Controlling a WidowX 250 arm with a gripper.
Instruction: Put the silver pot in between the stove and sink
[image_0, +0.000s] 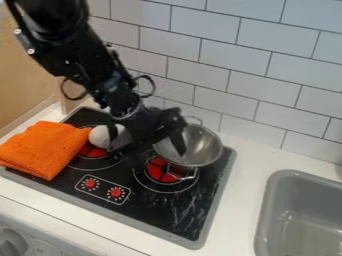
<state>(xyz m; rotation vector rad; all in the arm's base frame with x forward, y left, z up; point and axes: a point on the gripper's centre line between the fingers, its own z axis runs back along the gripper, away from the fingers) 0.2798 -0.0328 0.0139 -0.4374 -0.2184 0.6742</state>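
My gripper should next set the silver pot (204, 146) between the stove and sink, so it will pick the pot up by its rim.
My black gripper (158, 144) hangs over the back middle of the stove (173, 212), at the left side of the silver pot. It is open, with one finger reaching over the inside of the pot. The silver pot (204, 146) sits on the stove's right half, over the back part of the right burner, with one handle toward the wall and one toward the front. The grey sink (268, 210) is at the right edge, and a strip of white counter (242, 185) lies between it and the stove.
A folded orange cloth (45, 148) covers the stove's left edge. Beside it, a white rounded object (100, 137) rests near the left burner, partly behind the gripper. The tiled wall (257, 90) rises behind the stove and counter. Control knobs are at the lower left.
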